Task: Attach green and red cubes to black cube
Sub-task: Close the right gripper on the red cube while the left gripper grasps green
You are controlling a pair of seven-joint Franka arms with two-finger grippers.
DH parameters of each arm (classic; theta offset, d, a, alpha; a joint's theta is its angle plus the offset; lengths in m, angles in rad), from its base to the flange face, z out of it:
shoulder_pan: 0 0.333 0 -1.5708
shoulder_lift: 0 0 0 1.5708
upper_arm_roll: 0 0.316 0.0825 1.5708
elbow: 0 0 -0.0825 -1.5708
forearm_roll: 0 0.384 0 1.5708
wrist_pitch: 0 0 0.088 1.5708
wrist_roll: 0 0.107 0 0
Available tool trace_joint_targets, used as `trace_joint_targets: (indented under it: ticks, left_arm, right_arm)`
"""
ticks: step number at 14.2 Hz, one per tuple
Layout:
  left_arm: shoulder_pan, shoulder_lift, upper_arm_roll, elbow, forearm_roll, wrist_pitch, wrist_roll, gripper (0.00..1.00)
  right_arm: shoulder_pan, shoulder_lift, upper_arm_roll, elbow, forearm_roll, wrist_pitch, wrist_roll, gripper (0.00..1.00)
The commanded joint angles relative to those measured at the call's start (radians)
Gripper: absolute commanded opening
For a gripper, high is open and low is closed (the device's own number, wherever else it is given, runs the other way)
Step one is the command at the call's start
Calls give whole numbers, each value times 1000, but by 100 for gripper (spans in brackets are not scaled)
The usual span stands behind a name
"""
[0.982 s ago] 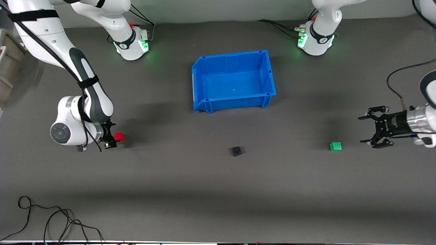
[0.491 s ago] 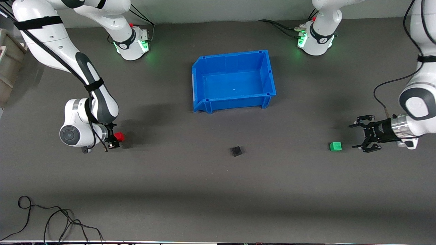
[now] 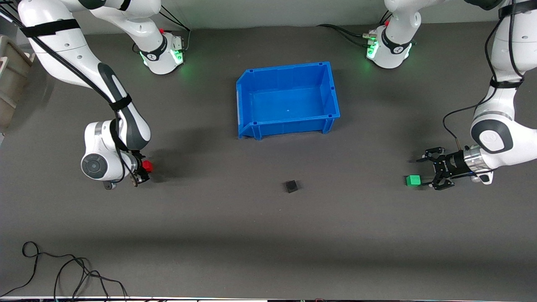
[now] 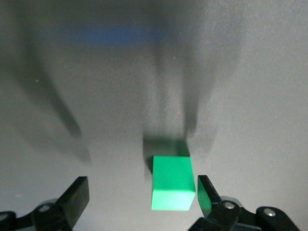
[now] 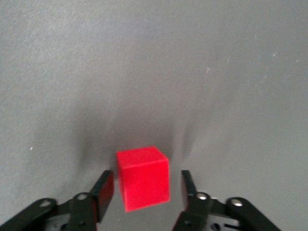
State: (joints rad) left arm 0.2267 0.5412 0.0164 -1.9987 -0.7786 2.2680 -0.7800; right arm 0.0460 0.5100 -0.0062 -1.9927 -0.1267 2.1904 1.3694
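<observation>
The green cube (image 3: 413,180) should be grabbed next by its opposite sides with my left gripper, so that it can be attached to the black cube (image 3: 291,186).
The red cube (image 3: 146,166) sits on the table at the right arm's end. My right gripper (image 3: 143,170) is low around it. In the right wrist view the red cube (image 5: 143,178) lies between the open fingers (image 5: 103,191) with a gap on each side. The green cube (image 3: 413,180) sits at the left arm's end. My left gripper (image 3: 421,173) is open at it. In the left wrist view the green cube (image 4: 172,183) is between the fingers, close to one finger (image 4: 206,195). The black cube (image 3: 291,186) sits alone mid-table.
A blue bin (image 3: 247,102) stands mid-table, farther from the front camera than the black cube. Loose black cables (image 3: 63,272) lie near the table's front edge at the right arm's end. A beige object (image 3: 8,79) is at that end's edge.
My left gripper has moved in toward the green cube and now has it between its fingers. My right arm has shifted slightly, with the red cube still between its fingers.
</observation>
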Motion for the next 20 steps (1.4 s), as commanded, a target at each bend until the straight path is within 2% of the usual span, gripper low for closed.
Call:
trace_joint_targets:
  ticks: [1,4,5,6,8,9,10,12,16,17,19,20]
  left_arm:
    - [-15,11,-13,-11,-37,48,24,100]
    - [-13,19,-21,-9,-41,61,36,100]
    - [-15,20,-21,-8,-41,59,36,93]
    - [-14,19,-21,-8,-41,59,34,72]
    - [-10,19,-21,0,-53,48,34,39]
    - [-10,19,-21,6,-53,42,33,32]
    - [-10,19,-21,15,-53,36,28,32]
    - [-15,13,-21,32,-51,28,13,29]
    - [-46,6,-20,121,-36,-71,-53,29]
    - [-58,5,-21,142,-34,-90,-62,29]
    - [-114,2,-21,166,-36,-96,-85,29]
    - [-157,3,-21,176,-44,-82,-111,29]
  right_arm:
    - [5,-4,0,6,-22,2,30,42]
    - [3,-5,-3,6,-33,2,17,45]
    - [3,-5,-5,6,-42,3,17,55]
    - [3,-4,-5,6,-53,3,17,70]
    - [3,-5,-5,5,-59,2,16,72]
    - [3,-4,-6,5,-59,3,14,75]
    - [3,-4,-6,5,-59,3,11,79]
    - [3,-4,-6,2,-80,2,10,79]
    - [0,12,-6,2,-122,3,11,78]
    - [0,12,-6,2,-122,3,20,69]
    - [2,16,-5,5,-120,3,23,31]
    - [2,13,-3,5,-120,3,22,24]
